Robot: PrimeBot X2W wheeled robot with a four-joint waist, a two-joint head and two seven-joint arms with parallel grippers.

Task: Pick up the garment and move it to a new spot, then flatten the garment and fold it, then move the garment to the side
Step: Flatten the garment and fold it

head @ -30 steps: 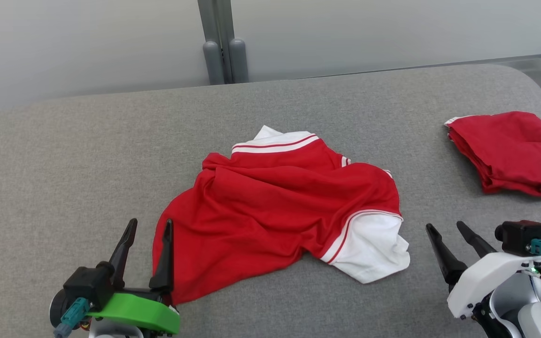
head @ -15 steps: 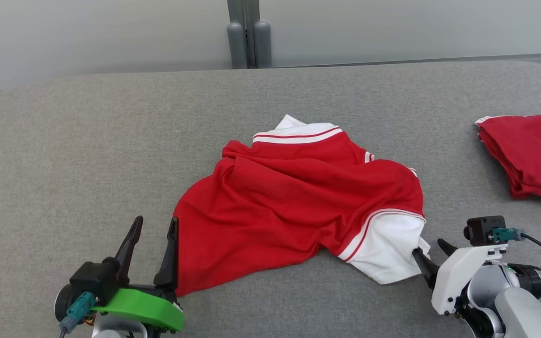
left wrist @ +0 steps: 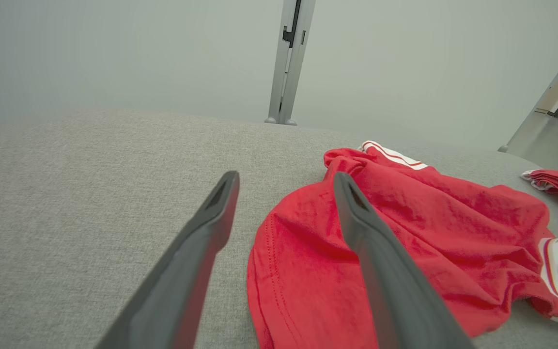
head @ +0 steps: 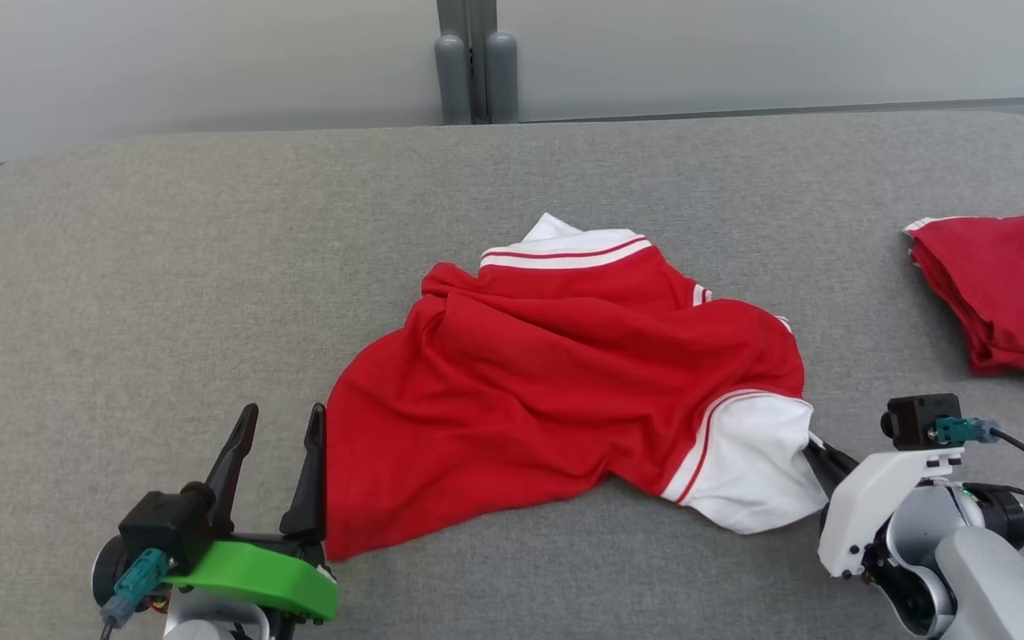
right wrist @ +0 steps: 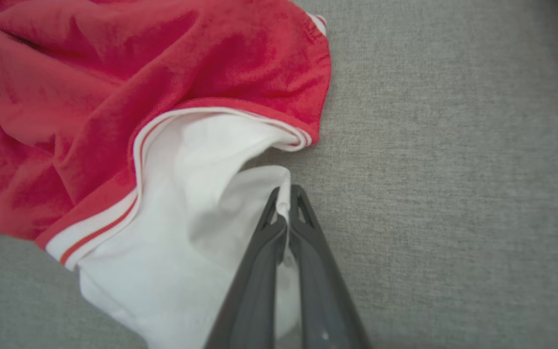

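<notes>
The garment (head: 540, 389) lies loose and crumpled, so my left gripper needs to grab the red hem corner (head: 340, 544) next, where the garment's edge is free.
A crumpled red garment (head: 556, 382) with white striped trim lies in the middle of the grey padded surface. Its white sleeve (head: 752, 467) points toward my right arm. My right gripper (head: 819, 449) is shut on the edge of that white sleeve; the right wrist view shows white cloth pinched between the right gripper's (right wrist: 284, 194) closed fingers. My left gripper (head: 281, 422) stands open at the garment's lower left corner. In the left wrist view the left gripper (left wrist: 284, 179) has one finger over the red hem (left wrist: 279, 271) and the other over bare surface.
A second red garment (head: 1005, 289), folded, lies at the right edge of the grey surface (head: 165, 267). A pale wall with a grey post (head: 475, 62) runs behind the surface's far edge.
My right gripper moved left to the white sleeve and closed on its edge. The left gripper stayed open in place. The head camera shifted, so the whole scene slid right.
</notes>
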